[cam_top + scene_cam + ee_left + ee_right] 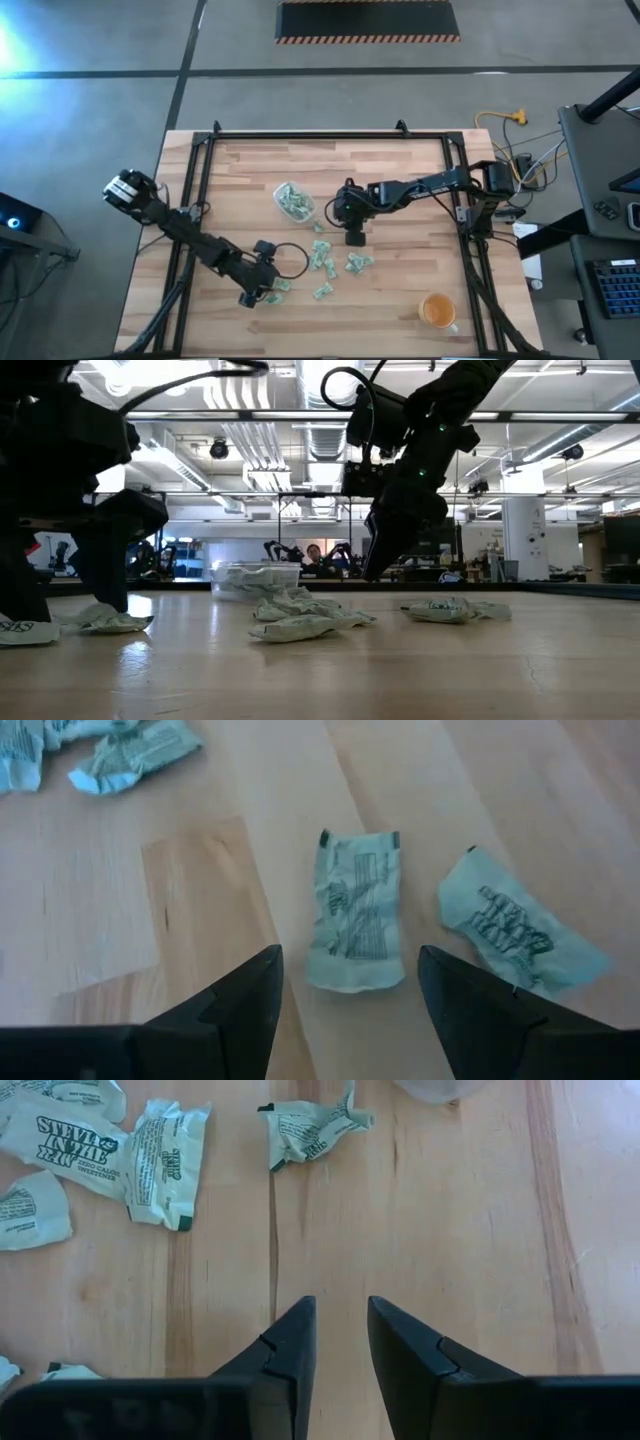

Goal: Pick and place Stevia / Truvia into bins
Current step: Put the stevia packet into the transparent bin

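Observation:
My left gripper grabs the packet by its plain end opposite the black-marked corners next, to put the packet in the clear bin (pixel 293 201).
Pale green and white Stevia packets lie scattered flat on the wooden table (pixel 400 180). One packet (pixel 358 910) lies between the fingers of my left gripper (pixel 345 1010), which stands open low over the table near the front left (pixel 258 290); a second packet (pixel 515 930) lies beside it. The clear bin (pixel 293 201) stands mid-table and holds several packets. Just right of the bin, my right gripper (pixel 353 236) points down at bare wood, its fingers (pixel 295 1345) open by a narrow gap with nothing between them. More packets (pixel 165 1150) lie ahead of it.
An orange cup (pixel 437 311) stands at the front right. A black frame (pixel 320 135) runs around the table's far and side edges. Loose packets (pixel 340 265) lie between the two grippers. Bare wood (pixel 400 180) lies toward the far right.

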Controlling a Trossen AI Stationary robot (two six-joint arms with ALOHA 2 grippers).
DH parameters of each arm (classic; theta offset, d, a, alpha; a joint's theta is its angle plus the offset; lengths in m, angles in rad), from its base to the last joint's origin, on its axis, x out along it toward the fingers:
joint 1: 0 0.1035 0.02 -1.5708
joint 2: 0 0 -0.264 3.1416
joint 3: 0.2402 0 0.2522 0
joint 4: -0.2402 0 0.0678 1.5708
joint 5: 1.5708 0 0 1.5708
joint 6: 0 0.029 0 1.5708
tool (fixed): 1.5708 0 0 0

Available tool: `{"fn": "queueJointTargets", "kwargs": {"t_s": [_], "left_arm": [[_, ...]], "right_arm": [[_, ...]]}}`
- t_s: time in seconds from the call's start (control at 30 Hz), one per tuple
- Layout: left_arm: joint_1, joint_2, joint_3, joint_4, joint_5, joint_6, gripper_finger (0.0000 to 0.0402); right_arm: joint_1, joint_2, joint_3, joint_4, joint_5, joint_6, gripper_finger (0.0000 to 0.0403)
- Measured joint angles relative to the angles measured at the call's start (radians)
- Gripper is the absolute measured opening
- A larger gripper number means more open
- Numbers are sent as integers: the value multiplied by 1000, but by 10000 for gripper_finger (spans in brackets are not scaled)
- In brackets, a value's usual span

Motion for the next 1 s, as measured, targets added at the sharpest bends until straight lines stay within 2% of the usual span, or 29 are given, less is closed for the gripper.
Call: {"fn": "queueJointTargets", "kwargs": {"t_s": [0.3, 0.73, 1.0], "left_arm": [[12, 4, -1, 2, 14, -2, 206], [13, 3, -1, -1, 3, 31, 111], [13, 2, -1, -1, 2, 80, 56]], "right_arm": [[0, 0, 0, 1, 0, 1, 74], [0, 0, 0, 11, 0, 0, 79], [0, 2, 0, 12, 0, 0, 68]]}}
